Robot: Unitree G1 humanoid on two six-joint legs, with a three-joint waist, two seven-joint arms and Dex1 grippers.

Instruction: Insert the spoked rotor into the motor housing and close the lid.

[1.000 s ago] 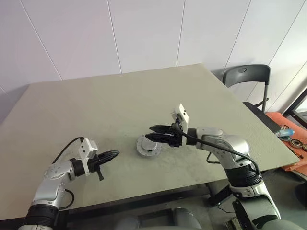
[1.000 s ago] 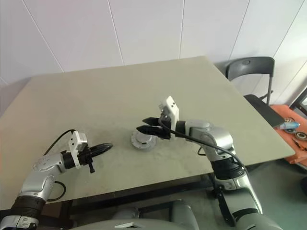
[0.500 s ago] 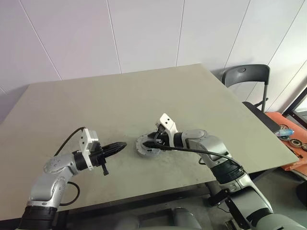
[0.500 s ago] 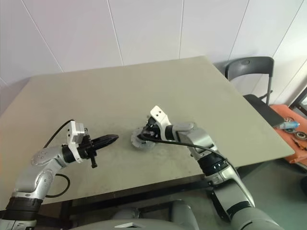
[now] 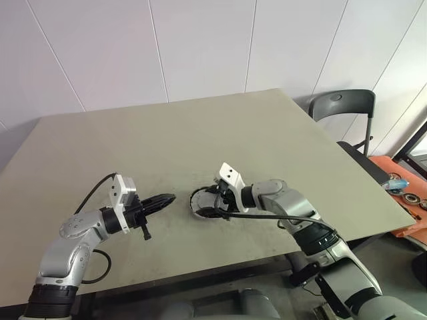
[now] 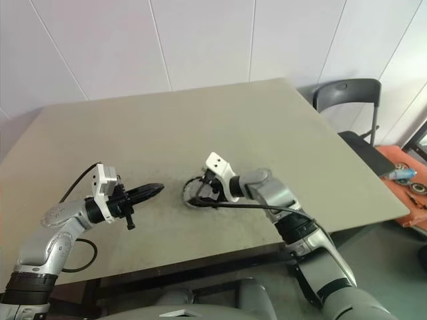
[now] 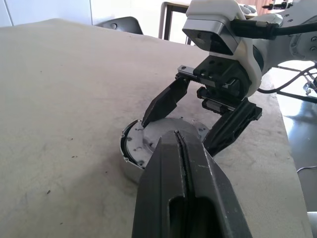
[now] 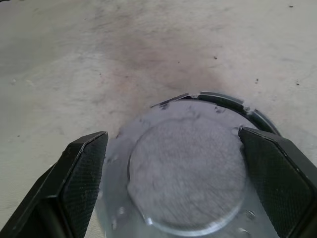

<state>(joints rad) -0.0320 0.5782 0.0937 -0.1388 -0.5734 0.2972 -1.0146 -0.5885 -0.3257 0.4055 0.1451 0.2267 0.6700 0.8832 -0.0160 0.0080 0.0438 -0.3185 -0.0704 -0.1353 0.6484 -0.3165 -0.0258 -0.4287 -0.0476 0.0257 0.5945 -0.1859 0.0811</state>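
Observation:
My right gripper should next close around the raised round centre of the lid [image 8: 183, 168] to settle it on the motor housing [image 8: 260, 119], because a dark gap still shows along the lid's edge.
The motor housing [image 5: 198, 200] sits on the table a little in front of centre. A round silver lid [image 8: 185, 183] with a raised middle lies on top of it, and the dark rim [image 8: 257, 116] shows along one side. My right gripper [image 8: 172, 136] is open, tilted down over the housing with one finger [image 7: 166, 101] on each side of the lid. My left gripper [image 5: 168, 199] is shut and empty, held level just left of the housing and pointing at it. The spoked rotor is hidden.
The beige table [image 5: 167, 127] stretches bare behind and beside the housing. A dark chair [image 5: 343, 107] stands past the table's right corner. Orange material with small parts [image 5: 400, 187] lies on the floor at the right.
My right gripper came down from above the housing onto it, and its jaws spread wide around the lid. My left gripper rose and moved toward the housing, staying shut.

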